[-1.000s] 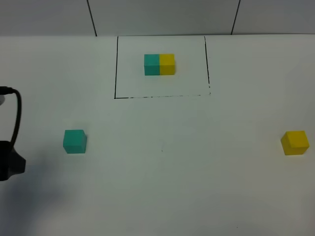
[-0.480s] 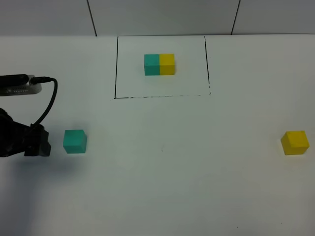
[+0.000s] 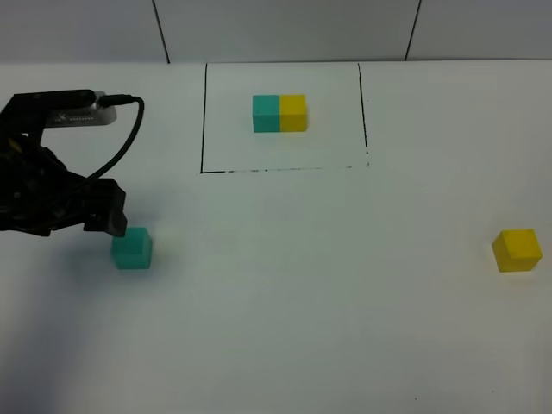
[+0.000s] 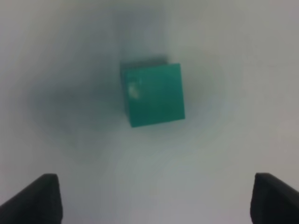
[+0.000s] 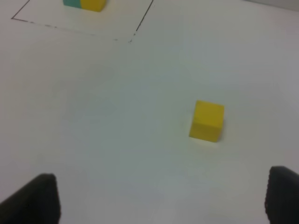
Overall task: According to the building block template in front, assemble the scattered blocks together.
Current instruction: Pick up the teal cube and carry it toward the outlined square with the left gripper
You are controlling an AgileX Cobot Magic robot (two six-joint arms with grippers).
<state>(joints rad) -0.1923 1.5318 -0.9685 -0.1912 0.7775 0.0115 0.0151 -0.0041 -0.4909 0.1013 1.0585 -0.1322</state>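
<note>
The loose teal cube (image 3: 131, 249) has to match the building block template (image 3: 279, 113), so the left gripper should grab it by its opposite sides next.
The building block template (image 3: 279, 113), a teal and yellow pair with teal on the left, sits inside a thin black rectangle at the back middle. It also shows in the right wrist view (image 5: 84, 3). The loose teal cube (image 3: 131, 249) lies on the left. My left gripper (image 3: 105, 217) hovers just above and left of it, open and empty. In the left wrist view the teal cube (image 4: 154, 95) lies ahead of the open left gripper (image 4: 156, 184). The loose yellow cube (image 3: 517, 250) lies far right. My right gripper (image 5: 159, 186) is open, short of the yellow cube (image 5: 207, 121).
The white table (image 3: 310, 293) reaches back to a wall with dark seams. The black rectangle line (image 3: 203, 121) frames the template. The left arm's black cable (image 3: 129, 129) loops above the arm. The right arm is outside the exterior high view.
My left arm has swung in from the left edge toward the right and now stands over the teal cube. The cubes and template have not moved.
</note>
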